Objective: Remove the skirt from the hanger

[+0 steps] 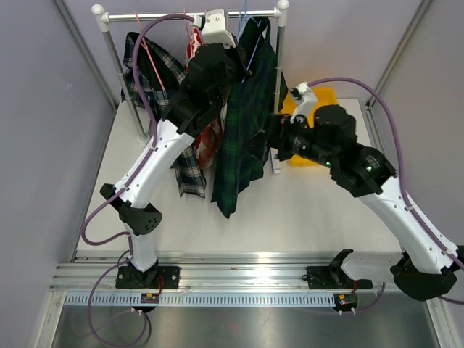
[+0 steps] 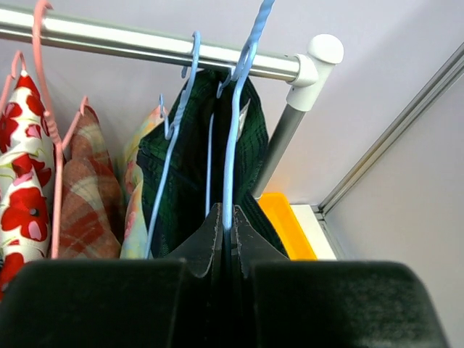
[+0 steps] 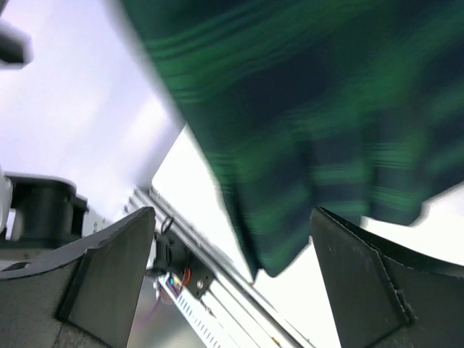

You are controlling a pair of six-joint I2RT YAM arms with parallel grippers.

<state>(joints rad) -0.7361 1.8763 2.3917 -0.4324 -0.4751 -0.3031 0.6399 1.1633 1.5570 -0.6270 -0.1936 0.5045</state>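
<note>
The robot's right gripper should next grab the skirt's side cloth [image 1: 252,141] below the blue hanger to remove the skirt, and the wire should stay free.
A dark green plaid skirt [image 1: 245,123] hangs from a light blue hanger [image 2: 233,138] at the right end of the rail [image 1: 181,16]. My left gripper [image 2: 227,221] is up by the rail and is shut on the blue hanger's wire. My right gripper [image 1: 272,139] is open beside the skirt's right side, with the skirt's cloth [image 3: 304,109] hanging in front of it, between the spread fingers. The skirt's hem [image 1: 226,203] reaches down to the table.
Other clothes hang left of the skirt: a red-flowered piece [image 2: 22,167] on a pink hanger, a tan plaid piece [image 2: 87,196], and a dark plaid one [image 1: 156,69]. A yellow bin [image 1: 312,123] sits behind the right arm. The rail's right post [image 1: 279,80] stands close by.
</note>
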